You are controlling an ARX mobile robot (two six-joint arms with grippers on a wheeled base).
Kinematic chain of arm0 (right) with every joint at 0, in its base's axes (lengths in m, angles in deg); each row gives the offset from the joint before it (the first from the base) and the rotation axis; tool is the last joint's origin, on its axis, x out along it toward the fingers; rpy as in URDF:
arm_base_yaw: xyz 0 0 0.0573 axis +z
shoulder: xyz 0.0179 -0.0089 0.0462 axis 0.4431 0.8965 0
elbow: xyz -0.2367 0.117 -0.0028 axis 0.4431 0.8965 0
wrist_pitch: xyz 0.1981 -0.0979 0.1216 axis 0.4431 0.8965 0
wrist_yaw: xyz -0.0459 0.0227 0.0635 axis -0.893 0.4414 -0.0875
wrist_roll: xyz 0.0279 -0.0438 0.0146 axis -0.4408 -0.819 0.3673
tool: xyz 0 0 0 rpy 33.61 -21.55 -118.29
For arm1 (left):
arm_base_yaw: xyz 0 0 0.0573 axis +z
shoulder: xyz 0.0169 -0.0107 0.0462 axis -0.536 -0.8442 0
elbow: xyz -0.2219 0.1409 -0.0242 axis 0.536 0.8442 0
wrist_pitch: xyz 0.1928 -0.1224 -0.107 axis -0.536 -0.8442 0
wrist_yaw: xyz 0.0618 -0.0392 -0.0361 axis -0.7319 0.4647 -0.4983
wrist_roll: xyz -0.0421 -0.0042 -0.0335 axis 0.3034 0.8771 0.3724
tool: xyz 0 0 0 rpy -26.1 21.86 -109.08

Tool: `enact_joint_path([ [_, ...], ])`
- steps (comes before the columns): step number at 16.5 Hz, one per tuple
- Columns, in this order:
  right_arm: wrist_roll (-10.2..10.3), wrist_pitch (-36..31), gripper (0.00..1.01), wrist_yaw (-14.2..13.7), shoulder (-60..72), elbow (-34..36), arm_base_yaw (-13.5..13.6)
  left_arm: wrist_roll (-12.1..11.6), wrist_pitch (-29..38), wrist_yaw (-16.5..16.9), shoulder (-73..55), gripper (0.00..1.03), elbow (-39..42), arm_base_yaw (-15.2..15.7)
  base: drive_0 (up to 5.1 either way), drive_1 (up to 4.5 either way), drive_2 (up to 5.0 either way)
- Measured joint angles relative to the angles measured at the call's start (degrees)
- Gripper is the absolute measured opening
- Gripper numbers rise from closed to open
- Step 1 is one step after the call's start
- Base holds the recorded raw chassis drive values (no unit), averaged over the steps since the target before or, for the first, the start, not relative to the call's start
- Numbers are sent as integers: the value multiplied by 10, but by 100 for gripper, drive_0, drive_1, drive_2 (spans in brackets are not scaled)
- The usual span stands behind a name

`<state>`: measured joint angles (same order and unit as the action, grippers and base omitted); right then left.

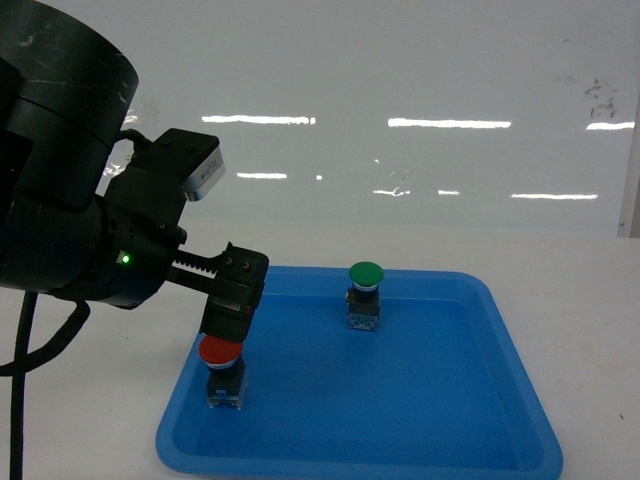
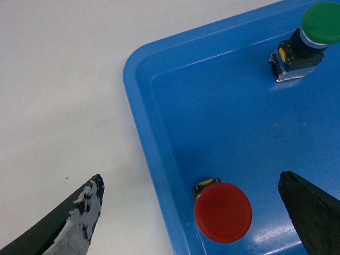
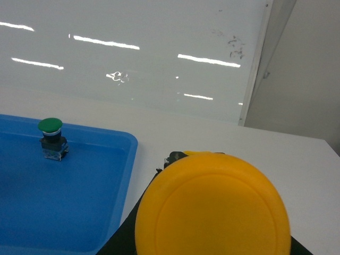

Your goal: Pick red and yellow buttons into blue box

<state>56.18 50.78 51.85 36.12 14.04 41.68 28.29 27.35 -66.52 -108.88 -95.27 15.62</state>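
I should get the red button into the blue box, so I should next grab the button with my left gripper by its black body, below the red cap [image 1: 220,349].
The red button [image 1: 220,352] stands upright at the front left of a shallow blue tray [image 1: 480,400]. My left gripper [image 1: 228,310] hangs just above it, open. In the left wrist view the red cap [image 2: 222,212] lies between the two spread fingers [image 2: 79,223], nearer the right one, and neither touches it. The yellow button [image 3: 212,207] fills the lower right wrist view, its cap close to the lens. My right gripper [image 3: 210,247] is shut on it above the white table, right of the tray. The blue box is out of view.
A green-capped button [image 1: 366,274] stands at the back middle of the tray, also in the wrist views [image 2: 321,22] [image 3: 50,126]. The tray's raised rim [image 2: 143,122] runs under the left gripper. A glossy white wall [image 1: 400,100] rises behind the table.
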Motion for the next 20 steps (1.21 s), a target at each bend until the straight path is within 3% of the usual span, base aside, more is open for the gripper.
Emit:
enact_joint_path([
  [5, 0, 0, 26, 0, 0, 0, 0, 34, -31, 16, -8, 98, 11, -41, 0, 0, 0],
  [6, 0, 0, 26, 0, 0, 0, 0, 43, -29, 20, -14, 98, 17, -40, 0, 0, 0],
  [10, 0, 0, 26, 0, 0, 0, 0, 45, -5, 22, -64, 98, 25, -19, 0, 0, 0],
  [15, 0, 0, 26, 0, 0, 0, 0, 47, -4, 50, -91, 98, -5, 0, 0, 0, 0],
  [20, 0, 0, 26, 0, 0, 0, 0, 60, -4, 63, -122, 98, -32, -2, 0, 0, 0],
])
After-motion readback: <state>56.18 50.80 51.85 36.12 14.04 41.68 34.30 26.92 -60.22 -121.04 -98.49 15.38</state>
